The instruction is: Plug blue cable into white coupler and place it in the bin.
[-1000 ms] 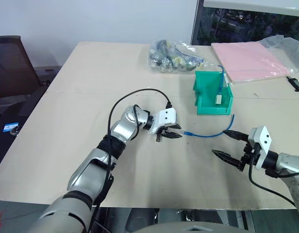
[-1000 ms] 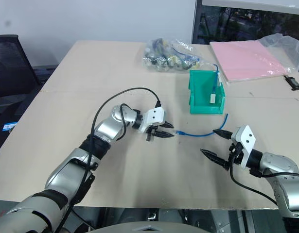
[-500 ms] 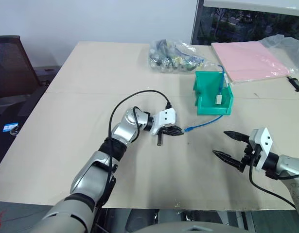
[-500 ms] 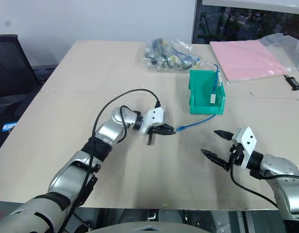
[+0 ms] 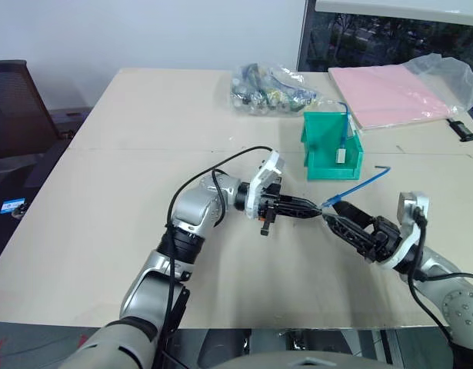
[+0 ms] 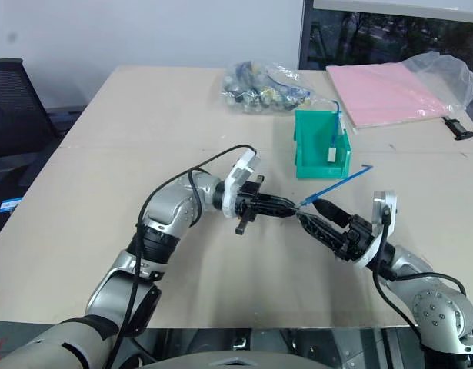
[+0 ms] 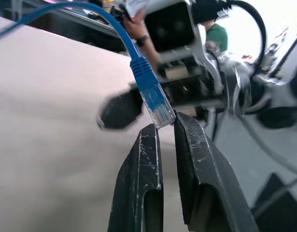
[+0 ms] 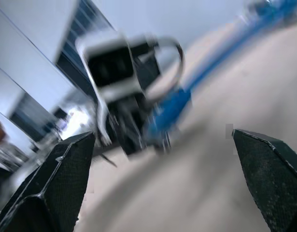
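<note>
My right gripper grabs the blue cable by its plug's boot (image 5: 331, 201) next, leaving the clear tip free to enter the white coupler (image 5: 341, 154).
My left gripper (image 5: 319, 207) is raised above the table and points right. It is shut on the clear plug end of the blue cable (image 5: 358, 187); the left wrist view shows the plug (image 7: 157, 107) pinched at the fingertips. The rest of the cable slants up and away to the right, in the air. My right gripper (image 5: 331, 213) faces it, open, with one finger on each side of the plug. The teal bin (image 5: 319, 157) stands just behind. Inside it a small white coupler (image 5: 341, 154) hangs on another blue lead.
A clear bag of mixed cables (image 5: 271, 87) lies behind the bin. A pink sheet (image 5: 390, 96) under loose plastic wrap sits at the back right, with a small black object (image 5: 467, 131) at the table's right edge. A dark chair (image 5: 13, 100) stands to the left.
My left gripper rose off the table with the plug end and rolled, and the cable swung up. My right gripper rose, turned and came left until its open fingers flank the plug.
</note>
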`<action>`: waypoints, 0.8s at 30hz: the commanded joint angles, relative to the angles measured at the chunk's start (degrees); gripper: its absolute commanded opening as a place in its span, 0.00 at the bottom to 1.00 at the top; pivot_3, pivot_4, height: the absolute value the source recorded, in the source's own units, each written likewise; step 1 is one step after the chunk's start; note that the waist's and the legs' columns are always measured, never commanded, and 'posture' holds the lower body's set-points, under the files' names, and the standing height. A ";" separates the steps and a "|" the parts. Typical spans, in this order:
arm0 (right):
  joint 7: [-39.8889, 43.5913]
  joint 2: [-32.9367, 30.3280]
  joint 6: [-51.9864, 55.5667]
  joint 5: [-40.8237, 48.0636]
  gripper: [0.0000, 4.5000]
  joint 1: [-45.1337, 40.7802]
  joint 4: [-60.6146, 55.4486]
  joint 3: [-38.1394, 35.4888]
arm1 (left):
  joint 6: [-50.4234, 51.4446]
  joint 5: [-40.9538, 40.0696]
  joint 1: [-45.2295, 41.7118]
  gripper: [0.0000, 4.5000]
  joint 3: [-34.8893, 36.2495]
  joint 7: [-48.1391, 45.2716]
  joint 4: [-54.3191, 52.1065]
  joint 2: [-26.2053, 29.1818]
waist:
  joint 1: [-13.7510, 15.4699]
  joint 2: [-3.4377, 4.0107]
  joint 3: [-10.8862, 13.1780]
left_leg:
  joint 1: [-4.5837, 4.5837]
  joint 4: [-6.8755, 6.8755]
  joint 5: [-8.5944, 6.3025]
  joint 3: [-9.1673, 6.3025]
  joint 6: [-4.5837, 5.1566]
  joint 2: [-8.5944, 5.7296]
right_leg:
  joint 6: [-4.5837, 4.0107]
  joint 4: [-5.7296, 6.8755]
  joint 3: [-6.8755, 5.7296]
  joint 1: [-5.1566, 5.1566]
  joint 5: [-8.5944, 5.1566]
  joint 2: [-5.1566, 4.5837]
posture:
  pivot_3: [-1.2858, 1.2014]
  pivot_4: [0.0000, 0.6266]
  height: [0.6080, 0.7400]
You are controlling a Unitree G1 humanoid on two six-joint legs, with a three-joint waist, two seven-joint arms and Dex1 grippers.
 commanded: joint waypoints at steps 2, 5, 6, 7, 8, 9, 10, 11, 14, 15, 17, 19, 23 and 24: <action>-0.63 -0.65 0.86 5.36 1.00 -1.15 -2.38 -1.46 | 2.16 -3.10 -0.19 0.01 0.63 -0.64 -2.79 -0.18 | 0.39 0.00 0.00 | -0.02 0.00 0.00 0.01 0.00 -0.01 | 0.00 0.00 0.00 -0.01 0.00 0.01 | 0.52 0.24 1.00; 0.33 -2.15 1.51 5.46 0.82 -1.00 -2.57 -0.94 | 1.66 -3.20 -0.47 0.00 0.76 -0.36 -2.01 -0.50 | 0.45 0.00 0.00 | -0.05 0.00 0.00 0.01 0.00 -0.02 | 0.00 -0.04 0.00 -0.01 0.00 0.03 | 0.52 0.24 1.00; 0.55 -2.48 1.62 5.40 0.72 -0.88 -2.64 -0.79 | 1.56 -3.24 -0.54 0.00 0.77 -0.27 -1.83 -0.59 | 0.42 0.00 0.00 | -0.06 0.00 0.00 0.01 0.00 -0.02 | 0.00 -0.06 0.00 -0.01 0.00 0.03 | 0.52 0.24 1.00; 0.56 -2.62 1.58 5.41 0.60 -0.81 -2.65 -0.71 | 1.41 -3.21 -0.55 0.00 0.66 -0.31 -1.73 -0.60 | 0.41 0.00 0.00 | -0.07 0.00 0.00 0.01 0.01 -0.02 | 0.00 -0.08 0.00 -0.01 0.00 0.03 | 0.52 0.24 1.00; 0.46 -2.68 1.53 5.46 0.50 -0.86 -2.61 -0.61 | 1.33 -3.17 -0.49 0.00 0.49 -0.46 -1.71 -0.54 | 0.41 0.00 0.00 | -0.07 0.00 -0.01 0.01 0.01 -0.02 | 0.00 -0.09 0.00 -0.01 0.00 0.03 | 0.52 0.24 1.00; 0.39 -2.75 1.50 5.53 0.39 -0.88 -2.58 -0.56 | 1.30 -3.14 -0.40 0.00 0.34 -0.55 -1.77 -0.51 | 0.40 0.00 0.00 | -0.07 -0.01 -0.01 0.01 0.01 -0.02 | 0.00 -0.09 0.00 -0.01 0.00 0.03 | 0.52 0.24 1.00; 0.42 -2.93 1.54 5.57 0.29 -0.86 -2.56 -0.51 | 1.30 -3.10 -0.29 0.00 0.24 -0.60 -1.85 -0.52 | 0.40 0.00 0.00 | -0.07 -0.01 0.00 0.01 0.01 -0.02 | 0.00 -0.09 0.00 -0.01 0.00 0.04 | 0.52 0.24 1.00; 0.48 -3.15 1.66 5.68 0.19 -0.81 -2.52 -0.49 | 1.35 -3.09 -0.15 0.00 0.15 -0.54 -1.99 -0.59 | 0.40 0.00 0.00 | -0.07 -0.01 0.00 0.01 0.01 -0.02 | 0.00 -0.09 0.00 -0.01 0.00 0.05 | 0.52 0.24 1.00; 0.63 -3.54 2.04 6.04 0.00 -0.76 -2.38 -0.37 | 1.61 -3.23 0.66 0.00 -0.31 -0.42 -2.90 -0.48 | 0.38 -0.01 0.01 | -0.06 -0.01 -0.01 0.01 0.01 -0.02 | 0.00 -0.09 0.01 -0.01 0.00 0.05 | 0.52 0.24 1.00; 0.72 -3.66 2.11 6.11 0.00 -0.77 -2.35 -0.29 | 1.69 -3.28 0.92 0.00 -0.43 -0.39 -3.14 -0.39 | 0.38 -0.01 0.01 | -0.07 -0.01 -0.01 0.00 0.01 -0.01 | 0.00 -0.09 0.01 -0.01 0.00 0.05 | 0.52 0.24 1.00; 0.68 -3.75 2.38 6.69 0.00 -1.07 -2.21 -0.20 | 3.41 -4.03 1.04 0.00 0.08 0.68 -3.08 -0.47 | 0.39 -0.01 0.01 | -0.07 -0.01 -0.01 0.01 0.01 -0.01 | 0.00 -0.09 0.01 -0.01 0.00 0.05 | 0.52 0.24 1.00; 0.51 -3.67 2.63 7.19 0.00 -1.42 -2.04 -0.21 | 5.15 -4.59 0.97 0.00 0.53 1.88 -3.00 -0.52 | 0.38 -0.01 0.01 | -0.07 -0.01 -0.01 0.01 0.01 -0.01 | 0.00 -0.09 0.01 -0.01 0.00 0.04 | 0.52 0.24 1.00; -0.02 -3.22 2.77 7.40 0.00 -2.74 -0.42 -0.32 | 4.64 -4.21 2.17 0.33 0.12 3.49 -6.54 0.19 | 0.30 -0.01 0.01 | -0.07 -0.01 -0.01 0.01 0.01 -0.01 | 0.00 -0.09 0.02 -0.02 0.00 0.03 | 0.52 0.24 1.00; 0.02 -3.35 2.76 7.21 0.00 -3.28 0.46 -0.55 | 5.19 -4.99 3.23 0.42 0.75 4.64 -9.38 0.45 | 0.31 -0.01 0.01 | -0.07 -0.01 -0.01 0.01 0.01 -0.01 | 0.00 -0.09 0.03 -0.02 0.00 0.02 | 0.52 0.24 1.00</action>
